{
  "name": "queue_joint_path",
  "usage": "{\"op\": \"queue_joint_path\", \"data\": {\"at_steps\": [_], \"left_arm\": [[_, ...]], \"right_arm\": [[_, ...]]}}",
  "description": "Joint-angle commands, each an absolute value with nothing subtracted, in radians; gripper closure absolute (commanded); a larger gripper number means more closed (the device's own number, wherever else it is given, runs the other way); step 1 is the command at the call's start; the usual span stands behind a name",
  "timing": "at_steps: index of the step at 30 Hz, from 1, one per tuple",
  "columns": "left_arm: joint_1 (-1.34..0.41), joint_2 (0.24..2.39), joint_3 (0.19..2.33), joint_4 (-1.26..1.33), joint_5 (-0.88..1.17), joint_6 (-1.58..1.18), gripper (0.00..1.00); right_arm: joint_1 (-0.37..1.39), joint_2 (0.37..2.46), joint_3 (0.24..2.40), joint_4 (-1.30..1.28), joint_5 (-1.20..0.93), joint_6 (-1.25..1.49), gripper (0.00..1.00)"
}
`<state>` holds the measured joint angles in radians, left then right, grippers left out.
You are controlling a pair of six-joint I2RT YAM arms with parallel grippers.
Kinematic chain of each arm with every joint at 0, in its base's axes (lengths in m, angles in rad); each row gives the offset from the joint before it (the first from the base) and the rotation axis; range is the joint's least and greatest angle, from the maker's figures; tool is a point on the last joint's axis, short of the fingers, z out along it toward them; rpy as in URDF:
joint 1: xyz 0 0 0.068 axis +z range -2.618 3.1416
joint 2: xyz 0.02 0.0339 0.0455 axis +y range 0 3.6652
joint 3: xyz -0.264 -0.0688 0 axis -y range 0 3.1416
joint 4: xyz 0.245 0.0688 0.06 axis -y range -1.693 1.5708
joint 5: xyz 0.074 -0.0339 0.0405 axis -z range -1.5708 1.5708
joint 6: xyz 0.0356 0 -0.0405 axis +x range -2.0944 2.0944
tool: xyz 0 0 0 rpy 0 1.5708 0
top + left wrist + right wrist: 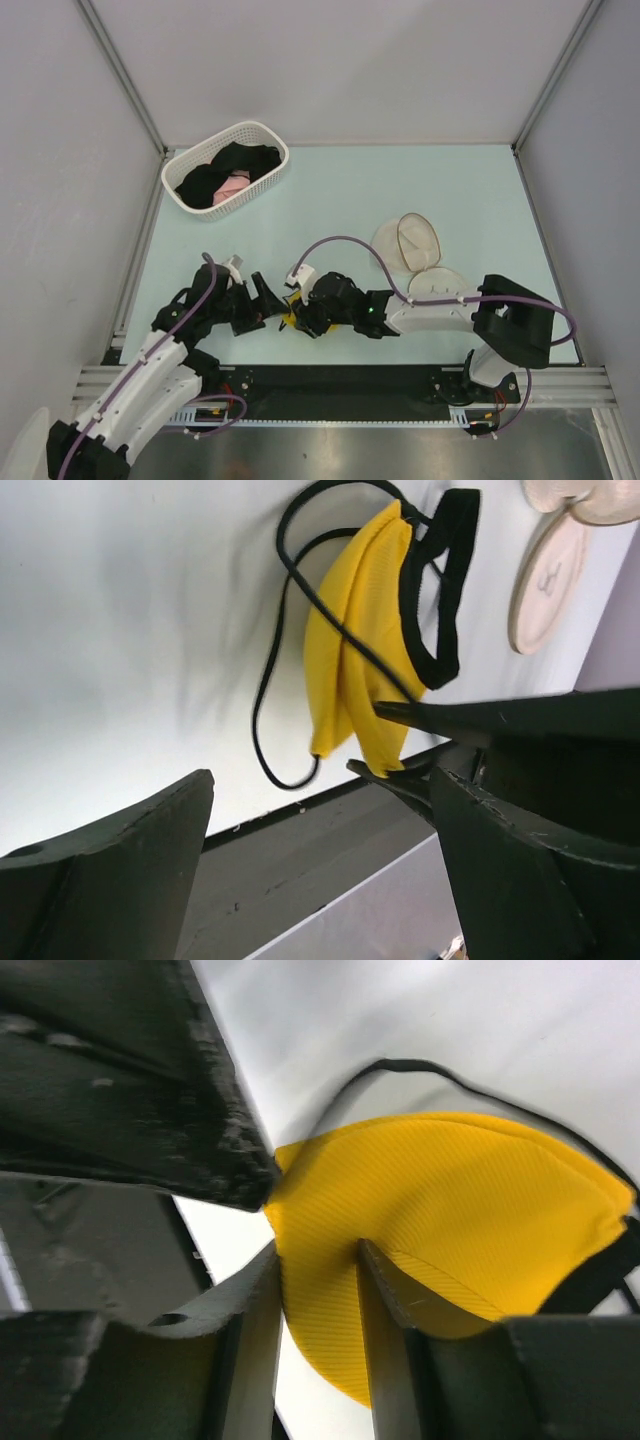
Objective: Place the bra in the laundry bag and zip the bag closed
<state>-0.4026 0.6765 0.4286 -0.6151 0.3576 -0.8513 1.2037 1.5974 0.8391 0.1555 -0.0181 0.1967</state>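
My left gripper should take the bra by its folded cups, at the bra's yellow end away from its black band. That leaves the straps free to tuck for bagging.
The yellow bra (352,660) is folded cup on cup, with black straps looping onto the table at its near edge. In the top view only a sliver of the bra (289,320) shows between the two grippers. My right gripper (320,1300) is shut on the edge of a yellow cup; its thin fingers (420,716) pinch the bra's lower end in the left wrist view. My left gripper (320,780) is open and empty, jaws wide apart, just left of the bra (450,1210). The laundry bag (415,245) lies open in two cream dome halves, right of the grippers.
A white slotted basket (262,135) with black and pink garments stands at the back left. The table's near edge and a black rail (340,378) run just below the grippers. The bag's printed half (548,580) shows beyond the bra.
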Motion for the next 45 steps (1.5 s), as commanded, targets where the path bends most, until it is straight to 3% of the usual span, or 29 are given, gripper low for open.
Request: {"op": "queue_joint_path", "data": {"at_steps": [1,4,8,12,20,27,32,39,40,41,43,45], "left_arm": [[-0.396,0.581,0.460,-0.694,0.362,-0.923,0.05],[-0.396,0.571,0.465,-0.664,0.353,-0.896,0.04],[-0.396,0.662,0.443,-0.534,0.420,-0.839,0.03],[-0.397,0.834,0.472,-0.495,0.427,-0.752,0.04],[-0.436,0.968,0.500,-0.436,0.388,-0.677,0.08],[-0.457,1.111,0.454,-0.278,0.479,-0.692,0.34],[-0.472,1.164,0.446,-0.178,0.544,-0.718,0.43],[-0.495,1.267,0.462,-0.132,0.607,-0.704,0.64],[-0.497,1.273,0.465,-0.130,0.614,-0.700,0.69],[-0.497,1.281,0.471,-0.136,0.621,-0.686,0.83],[-0.497,1.281,0.500,-0.191,0.604,-0.661,0.98],[-0.497,1.246,0.566,-0.263,0.550,-0.595,1.00]], "right_arm": [[1.166,1.576,0.861,0.195,-0.153,0.281,0.53],[1.135,1.525,0.828,0.224,-0.256,0.336,0.34],[1.097,1.404,0.763,0.207,-0.296,0.426,0.22],[0.996,1.246,0.680,0.132,-0.320,0.534,0.16],[0.862,0.916,0.542,0.008,-0.344,0.578,0.12],[0.812,0.831,0.540,-0.075,-0.364,0.566,0.12],[0.805,0.854,0.540,-0.072,-0.377,0.568,0.12],[0.798,0.879,0.538,-0.066,-0.380,0.565,0.12],[0.796,0.888,0.537,-0.064,-0.382,0.565,0.12],[0.793,0.891,0.537,-0.066,-0.382,0.561,0.12],[0.782,0.908,0.538,-0.071,-0.393,0.560,0.12],[0.772,0.920,0.549,-0.084,-0.409,0.552,0.12]]}}
